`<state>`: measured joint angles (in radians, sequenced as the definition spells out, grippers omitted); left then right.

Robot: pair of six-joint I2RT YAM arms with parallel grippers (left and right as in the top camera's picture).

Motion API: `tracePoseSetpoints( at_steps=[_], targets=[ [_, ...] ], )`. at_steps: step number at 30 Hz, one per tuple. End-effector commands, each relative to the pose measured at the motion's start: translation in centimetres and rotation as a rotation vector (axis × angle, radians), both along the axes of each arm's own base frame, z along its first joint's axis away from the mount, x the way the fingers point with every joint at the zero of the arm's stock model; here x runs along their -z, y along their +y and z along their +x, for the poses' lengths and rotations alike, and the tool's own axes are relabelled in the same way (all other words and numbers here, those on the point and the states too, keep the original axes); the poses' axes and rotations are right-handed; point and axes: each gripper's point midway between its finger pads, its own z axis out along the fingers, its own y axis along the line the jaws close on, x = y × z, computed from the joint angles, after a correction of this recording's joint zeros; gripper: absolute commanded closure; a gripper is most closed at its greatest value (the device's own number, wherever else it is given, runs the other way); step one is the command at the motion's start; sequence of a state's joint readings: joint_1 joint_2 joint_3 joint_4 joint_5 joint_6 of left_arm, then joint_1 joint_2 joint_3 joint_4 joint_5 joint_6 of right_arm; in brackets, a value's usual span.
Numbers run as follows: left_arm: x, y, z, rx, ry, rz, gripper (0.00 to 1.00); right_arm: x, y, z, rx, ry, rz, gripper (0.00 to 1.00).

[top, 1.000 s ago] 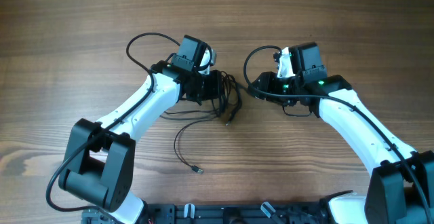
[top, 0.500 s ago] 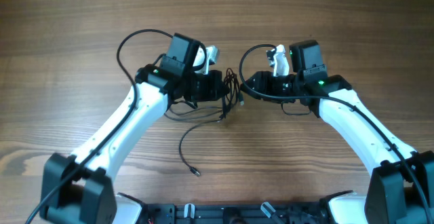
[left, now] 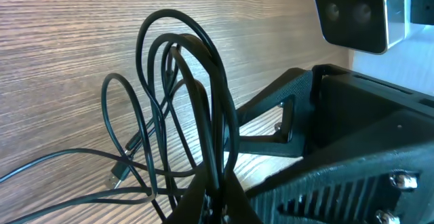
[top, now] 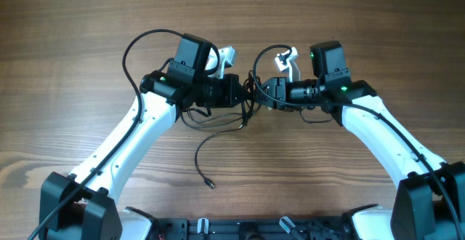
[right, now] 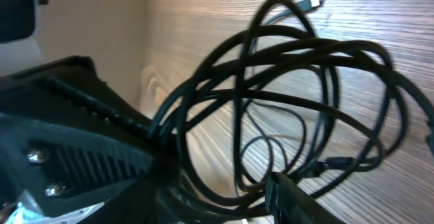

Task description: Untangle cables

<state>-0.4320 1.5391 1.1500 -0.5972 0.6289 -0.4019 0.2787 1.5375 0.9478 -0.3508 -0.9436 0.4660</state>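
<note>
The right gripper will untangle the cables by pulling the tangle apart, so next it will grab the cable loops at the side of the bundle that faces it, opposite the left gripper's hold.
The cables (top: 249, 100) are thin black cords looped in a bundle between my two grippers at the table's middle. One tail runs down to a small plug (top: 209, 184). My left gripper (top: 237, 93) is shut on several strands; in the left wrist view its fingertips (left: 218, 198) pinch them, and the loops (left: 180, 81) stand up above the wood. My right gripper (top: 263, 94) is at the bundle's right side. In the right wrist view the loops (right: 305, 102) pass between its spread jaws, with one finger (right: 298, 200) showing.
The wooden table (top: 87, 36) extends all round. Thick black arm cables (top: 138, 40) (top: 265, 53) arc above the left arm and the right arm. The right gripper's body (left: 352, 149) fills the right of the left wrist view.
My right gripper has moved left up to the bundle. My left gripper has shifted slightly right and up with the strands in it, so the two grippers have drawn close together.
</note>
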Motion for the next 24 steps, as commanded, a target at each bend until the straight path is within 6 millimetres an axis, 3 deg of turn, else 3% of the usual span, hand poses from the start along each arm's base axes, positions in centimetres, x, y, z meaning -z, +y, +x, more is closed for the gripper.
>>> tracePoseSetpoints(
  at_steps=[1,8,15,24],
  targets=[
    [-1.3,-1.1,-1.1,0.069,0.001,-0.080,0.96,-0.4,0.6,-0.2,-0.041,-0.008,0.036,0.46],
    [-2.1,-1.7,-2.1,0.113,0.028,-0.139,0.96,-1.0,0.8,0.5,-0.007,0.006,0.058,0.63],
    [-2.2,-1.8,-2.2,0.119,0.032,-0.147,0.96,-1.5,1.0,1.1,0.025,0.020,0.076,0.64],
    [-2.2,-1.8,-2.2,0.119,0.035,-0.146,0.96,-0.1,0.7,2.2,0.162,0.110,0.003,0.65]
  ],
)
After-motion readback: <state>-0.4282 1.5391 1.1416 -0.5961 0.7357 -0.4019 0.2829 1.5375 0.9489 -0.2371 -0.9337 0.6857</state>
